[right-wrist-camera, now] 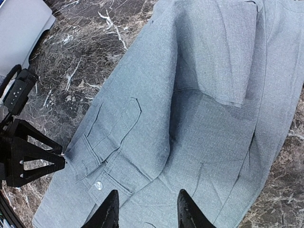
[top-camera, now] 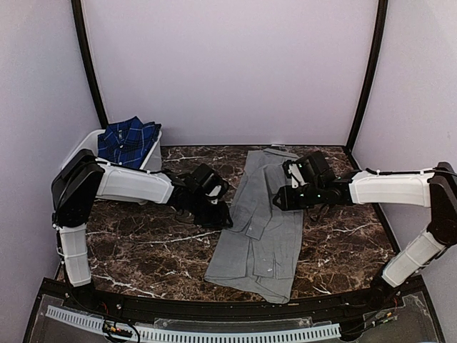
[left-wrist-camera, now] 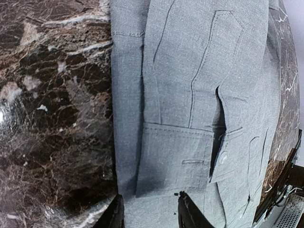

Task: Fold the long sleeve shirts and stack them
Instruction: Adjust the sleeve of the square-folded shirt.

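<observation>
I need to straighten the sleeve, so I should grip the grey shirt's cuff by its outer corner (left-wrist-camera: 139, 194) with my left gripper next. My right gripper should work toward the far end of the shirt, away from the cuff.
A plain grey long sleeve shirt (top-camera: 264, 221) lies lengthwise down the middle of the dark marble table, its sleeves folded in over the body. My left gripper (top-camera: 220, 213) hovers at the shirt's left edge, open, with only cloth (left-wrist-camera: 190, 95) beneath its jaws (left-wrist-camera: 149, 209). Its view shows an unbuttoned cuff (left-wrist-camera: 223, 156) just ahead. My right gripper (top-camera: 284, 187) is over the shirt's right side, also open (right-wrist-camera: 147, 206) and holding nothing above the grey cloth (right-wrist-camera: 204, 118). A navy-and-blue plaid shirt (top-camera: 128, 141) lies bunched in the tub at the back left.
The white plastic tub (top-camera: 78, 146) stands in the back left corner against the wall. The left arm's black gripper body (right-wrist-camera: 23, 152) shows at the left in the right wrist view. A black rail (top-camera: 214, 309) runs along the table's near edge.
</observation>
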`<state>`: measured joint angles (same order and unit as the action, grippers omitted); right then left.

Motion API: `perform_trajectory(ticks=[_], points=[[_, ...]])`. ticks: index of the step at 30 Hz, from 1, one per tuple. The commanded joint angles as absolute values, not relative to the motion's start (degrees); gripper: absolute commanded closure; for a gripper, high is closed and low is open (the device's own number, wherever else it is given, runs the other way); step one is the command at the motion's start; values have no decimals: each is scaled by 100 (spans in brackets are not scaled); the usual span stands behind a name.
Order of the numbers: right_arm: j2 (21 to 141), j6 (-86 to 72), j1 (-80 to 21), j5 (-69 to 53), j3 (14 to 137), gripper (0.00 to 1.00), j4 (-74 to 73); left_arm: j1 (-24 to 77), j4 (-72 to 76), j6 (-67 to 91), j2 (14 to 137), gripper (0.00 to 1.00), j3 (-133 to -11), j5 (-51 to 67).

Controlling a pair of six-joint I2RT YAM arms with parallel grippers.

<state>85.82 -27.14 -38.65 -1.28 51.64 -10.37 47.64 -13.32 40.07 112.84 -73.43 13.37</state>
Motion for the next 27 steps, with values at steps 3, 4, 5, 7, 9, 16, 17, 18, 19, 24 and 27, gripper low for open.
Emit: perform_trajectory(ticks=[3, 4, 5, 7, 9, 16, 17, 18, 19, 24, 27], points=[[8489, -2765, -3895, -53, 5212, 61, -984, 4782, -1318, 3839, 11275, 63, -7447, 1246], [8488, -2761, -3900, -53, 5216, 61, -985, 4790, -1305, 3805, 11280, 63, -7463, 1243], [8494, -2762, -3900, -45, 5220, 61, -986, 4797, -1284, 3788, 11310, 63, -7491, 1247], [8499, -2762, -3895, -38, 5229, 61, -984, 4810, -1272, 3690, 11382, 63, -7567, 1251], [8501, -2773, -3901, -35, 5236, 61, -976, 4828, -1268, 3636, 11453, 63, -7631, 1236], [8517, -2752, -3900, -35, 5248, 61, -985, 4860, -1381, 3541, 11709, 63, -7803, 1162], [8517, -2752, -3902, -40, 5245, 61, -989, 4860, -1385, 3542, 11725, 63, -7804, 1152], [8517, -2751, -3897, -44, 5254, 61, -991, 4860, -1388, 3549, 11742, 63, -7798, 1138], [8519, -2752, -3901, -52, 5256, 61, -993, 4860, -1388, 3550, 11747, 63, -7797, 1136], [8508, -2755, -3901, -53, 5251, 61, -991, 4860, -1480, 3551, 11802, 62, -7795, 1069], [8506, -2755, -3900, -46, 5254, 61, -993, 4879, -1568, 3532, 11796, 63, -7852, 1123]])
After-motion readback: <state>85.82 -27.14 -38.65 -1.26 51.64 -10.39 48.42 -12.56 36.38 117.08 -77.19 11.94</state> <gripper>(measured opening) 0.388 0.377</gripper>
